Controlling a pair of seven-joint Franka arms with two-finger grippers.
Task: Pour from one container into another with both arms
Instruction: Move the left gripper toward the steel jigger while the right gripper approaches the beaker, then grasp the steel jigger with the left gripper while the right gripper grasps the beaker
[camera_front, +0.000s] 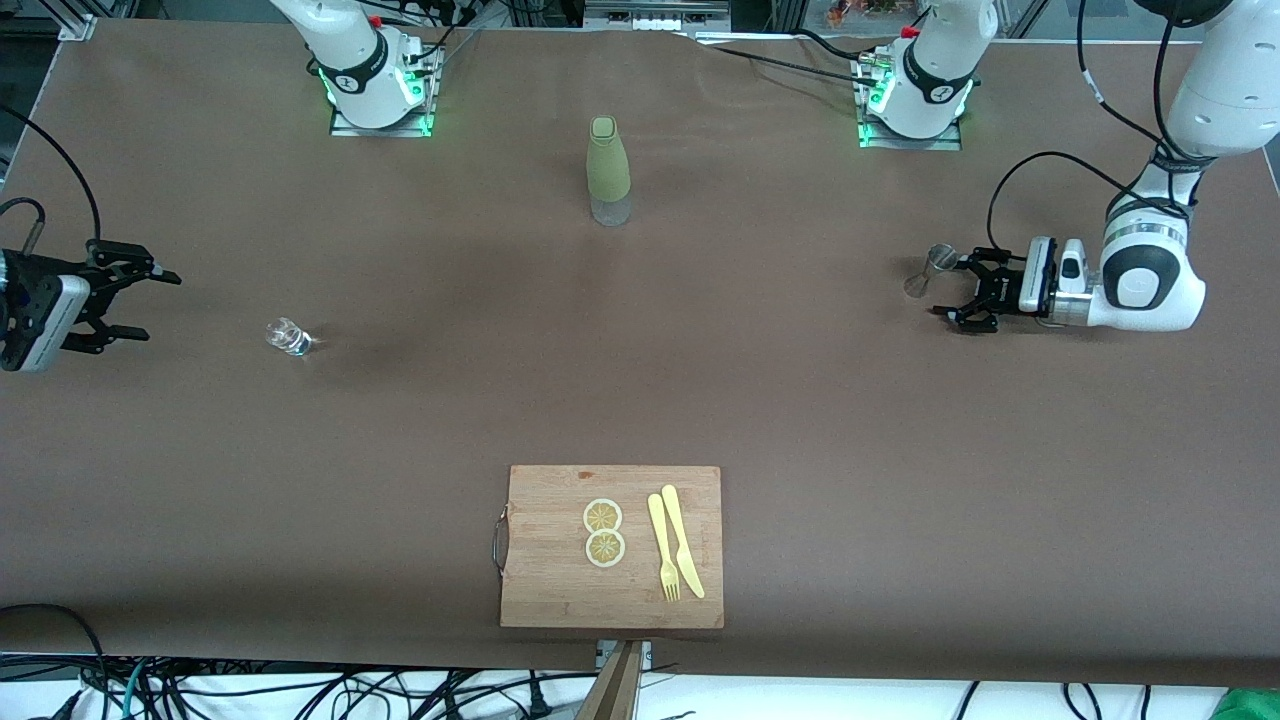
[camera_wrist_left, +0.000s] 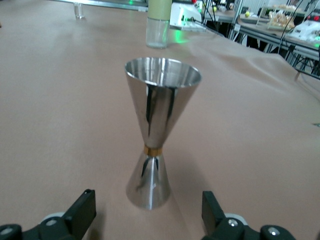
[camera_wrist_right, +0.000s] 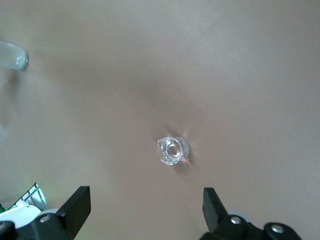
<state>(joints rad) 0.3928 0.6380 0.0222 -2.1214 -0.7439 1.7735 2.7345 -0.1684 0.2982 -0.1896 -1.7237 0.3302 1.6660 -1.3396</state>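
The clear glass (camera_front: 288, 337) has to pour into the silvery jigger, so the left gripper should next grip the jigger by its narrow gold-banded middle (camera_front: 929, 270).
The silvery hourglass jigger (camera_front: 930, 270) stands upright on the brown table near the left arm's end. My left gripper (camera_front: 955, 290) lies low and level just short of it, open, its fingers apart from the metal. In the left wrist view the jigger (camera_wrist_left: 157, 130) stands ahead of the open left gripper (camera_wrist_left: 150, 212), with nothing between the fingers. The tiny clear faceted glass (camera_front: 288, 337) stands toward the right arm's end. My right gripper (camera_front: 150, 305) hangs open at that end, some way from it. The right wrist view shows the glass (camera_wrist_right: 173, 150) ahead of the empty right gripper (camera_wrist_right: 147, 207).
A tall olive-green bottle (camera_front: 608, 170) stands mid-table, between the two arm bases. A wooden cutting board (camera_front: 545, 580) lies at the table edge nearest the front camera, carrying two lemon slices (camera_front: 603, 530) and a yellow fork and knife (camera_front: 675, 540).
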